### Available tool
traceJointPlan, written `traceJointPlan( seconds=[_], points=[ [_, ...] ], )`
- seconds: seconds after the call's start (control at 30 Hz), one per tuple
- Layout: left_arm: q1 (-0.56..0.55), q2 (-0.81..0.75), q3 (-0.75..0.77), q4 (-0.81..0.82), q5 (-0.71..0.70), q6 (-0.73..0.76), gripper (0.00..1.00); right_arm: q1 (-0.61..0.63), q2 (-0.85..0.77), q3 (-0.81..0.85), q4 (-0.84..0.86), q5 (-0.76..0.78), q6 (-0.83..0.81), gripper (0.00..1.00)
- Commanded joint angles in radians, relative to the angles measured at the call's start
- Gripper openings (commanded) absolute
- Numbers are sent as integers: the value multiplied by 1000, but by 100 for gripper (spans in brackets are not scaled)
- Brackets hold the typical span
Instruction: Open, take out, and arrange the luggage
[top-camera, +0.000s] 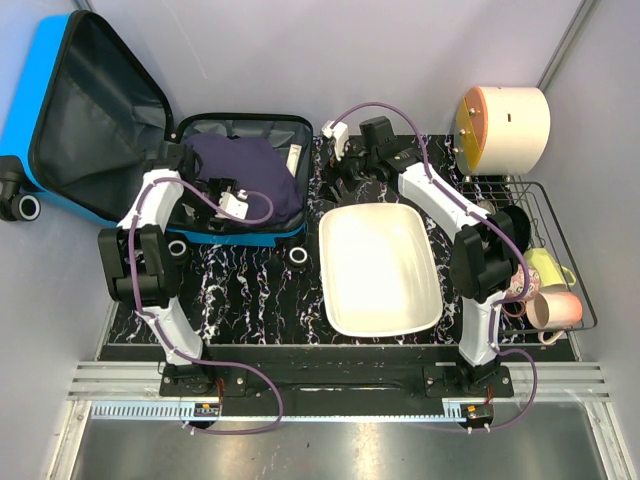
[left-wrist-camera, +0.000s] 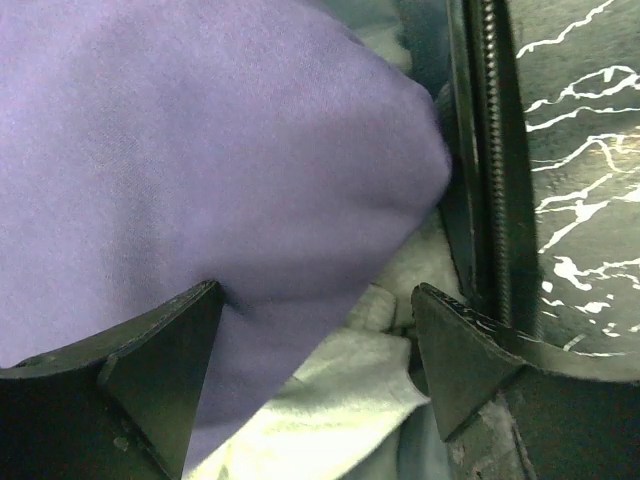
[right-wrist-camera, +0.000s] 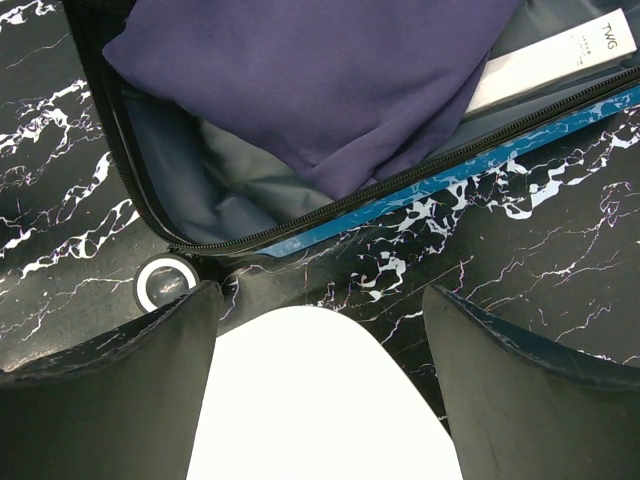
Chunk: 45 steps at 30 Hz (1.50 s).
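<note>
The purple garment's edge near the white box (top-camera: 294, 158) is the part my right gripper will grab to take the garment out, while the opposite side is left to my left gripper.
The blue luggage (top-camera: 50, 95) lies open at the back left, its lid leaning against the wall. Its base holds a folded purple garment (top-camera: 255, 170) and a slim white box (top-camera: 294, 158). My left gripper (top-camera: 232, 203) is open inside the base, at the garment's near edge. In the left wrist view its fingers (left-wrist-camera: 318, 290) straddle the purple garment (left-wrist-camera: 200, 150) and a pale cloth (left-wrist-camera: 330, 390) beside the zipper rim (left-wrist-camera: 490, 150). My right gripper (top-camera: 345, 168) is open and empty above the white basin's far corner. The right wrist view (right-wrist-camera: 320, 290) shows the luggage edge (right-wrist-camera: 400, 195).
A white basin (top-camera: 380, 270) sits mid-table on the black marble mat (top-camera: 250, 290). A wire rack (top-camera: 560, 200) with mugs stands at the right, with a cream and orange drum (top-camera: 505, 125) behind it. A luggage wheel (right-wrist-camera: 163, 283) lies near the basin.
</note>
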Motion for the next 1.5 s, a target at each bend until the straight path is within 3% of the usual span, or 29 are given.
traceJointPlan(
  seconds=[0.0, 0.17, 0.33, 0.43, 0.57, 0.73, 0.93, 1.3, 1.47],
  points=[
    [-36, -5, -71, 86, 59, 251, 82, -4, 4, 54, -7, 17, 5, 92],
    [-62, 20, -104, 238, 86, 185, 72, -4, 7, 56, 29, 46, 3, 95],
    [-64, 0, -17, 208, 191, 51, 36, -4, -11, 7, 187, 100, 69, 96],
    [-64, -30, 45, 134, 245, -31, 24, -2, -36, -65, 369, 109, 126, 97],
    [-62, -47, 108, 105, 302, -164, 0, 5, -50, -165, 659, 58, 143, 98],
    [-68, 0, 224, 106, 337, -374, 0, 59, -38, -262, 975, 40, 135, 100],
    [-68, 40, 289, 174, 360, -563, 0, 198, 11, -309, 1193, 173, 14, 100],
    [-65, 59, 337, 232, 375, -684, 0, 286, 174, -218, 1228, 255, -78, 100],
    [-67, 39, 331, 232, 406, -688, 0, 298, 261, -141, 1208, 440, -153, 100]
  ],
)
